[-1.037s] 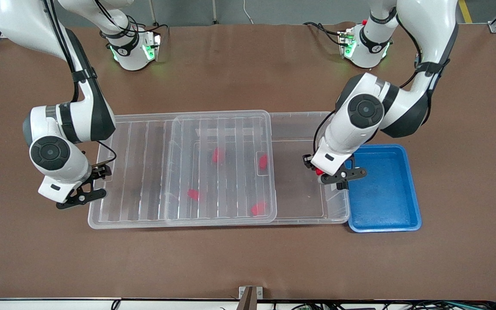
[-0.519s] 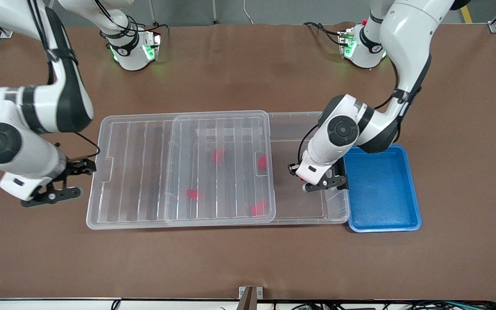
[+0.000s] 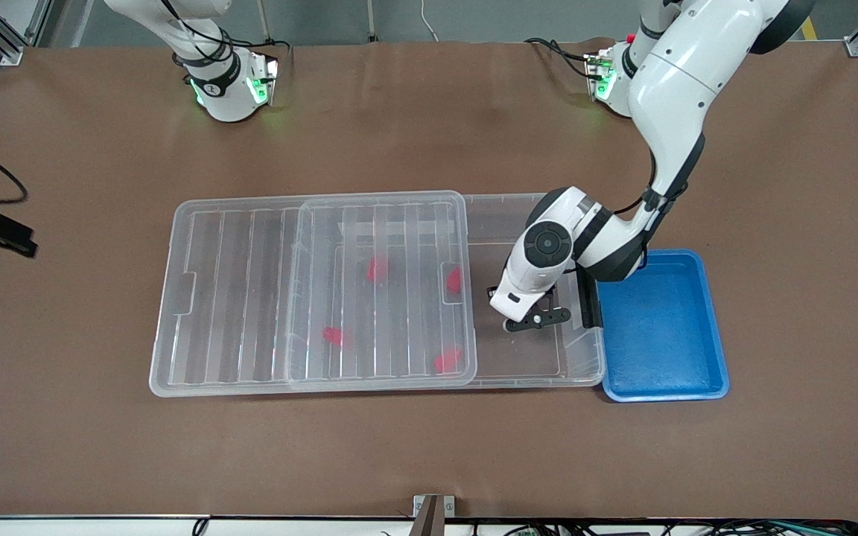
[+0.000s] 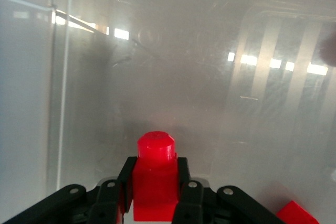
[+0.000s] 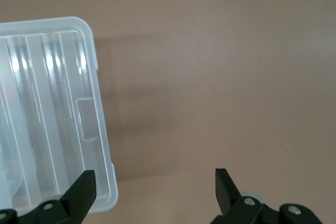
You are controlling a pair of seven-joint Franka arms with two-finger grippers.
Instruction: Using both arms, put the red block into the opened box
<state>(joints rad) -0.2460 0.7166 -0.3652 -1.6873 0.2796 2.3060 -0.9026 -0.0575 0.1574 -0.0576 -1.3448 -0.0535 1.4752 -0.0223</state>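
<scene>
The red block (image 4: 156, 182) is low over the bottom of the clear box and would lie inside, so my left gripper needs to let it go.
The red block (image 4: 156, 182), stud end pointing outward, sits clamped between the fingers of my left gripper (image 4: 155, 174). In the front view the left gripper (image 3: 532, 320) hangs low over the uncovered end of the clear box (image 3: 518, 202), and the wrist hides the block. The ribbed lid (image 3: 235, 298) is slid toward the right arm's end and covers the rest of the box. My right gripper (image 5: 154, 184) is open and empty over bare table beside a corner of the lid (image 5: 89, 40). In the front view that arm is almost out of sight.
Several red pieces (image 3: 377, 268) lie in the box under the lid; one red piece (image 4: 296, 213) shows near the left gripper. A blue tray (image 3: 660, 335) stands against the box at the left arm's end.
The left gripper carried the block from the blue tray's edge to over the box's uncovered end. The right arm pulled away from the lid toward its end of the table.
</scene>
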